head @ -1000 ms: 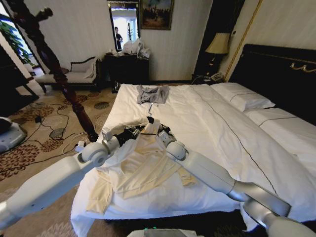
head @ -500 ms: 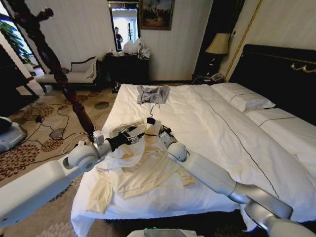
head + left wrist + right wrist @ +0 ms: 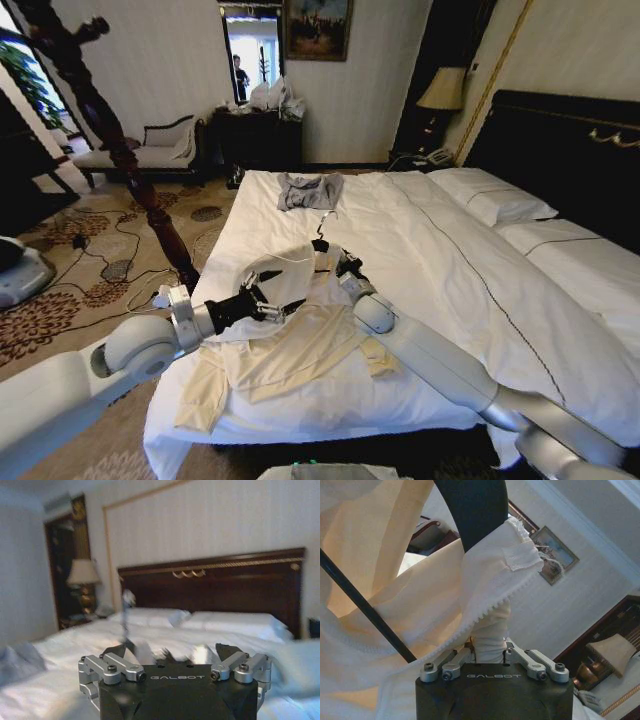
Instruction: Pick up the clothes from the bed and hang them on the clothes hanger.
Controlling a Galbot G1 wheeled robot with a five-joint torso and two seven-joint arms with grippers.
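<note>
The left gripper grabs the shirt by the raised shoulder fold (image 3: 284, 278) beside the hanger next, since the shirt's sleeves lie slack on the bed (image 3: 450, 270).
The clothes (image 3: 290, 350), a cream long-sleeved shirt, lie crumpled near the foot of the bed (image 3: 450, 270), with the collar end raised. The black clothes hanger (image 3: 320, 243) stands in that raised collar, its wire hook pointing up. My right gripper (image 3: 345, 265) is at the collar, just right of the hanger. In the right wrist view the right gripper (image 3: 489, 652) is shut on a fold of the clothes (image 3: 420, 605), and the hanger (image 3: 365, 610) runs under the fabric. My left gripper (image 3: 275, 305) hovers open by the shirt's left shoulder. In the left wrist view the left gripper (image 3: 172, 652) holds nothing.
A small grey-blue garment (image 3: 308, 190) lies farther up the bed. White pillows (image 3: 490, 195) rest against the dark headboard (image 3: 560, 140). A tall dark wooden coat stand (image 3: 110, 130) rises left of the bed, over cables on the patterned carpet (image 3: 110, 260).
My left gripper has let go at the collar, opened and drawn back towards me. The right gripper has shifted slightly to the right, and the hanger's hook has moved with it.
</note>
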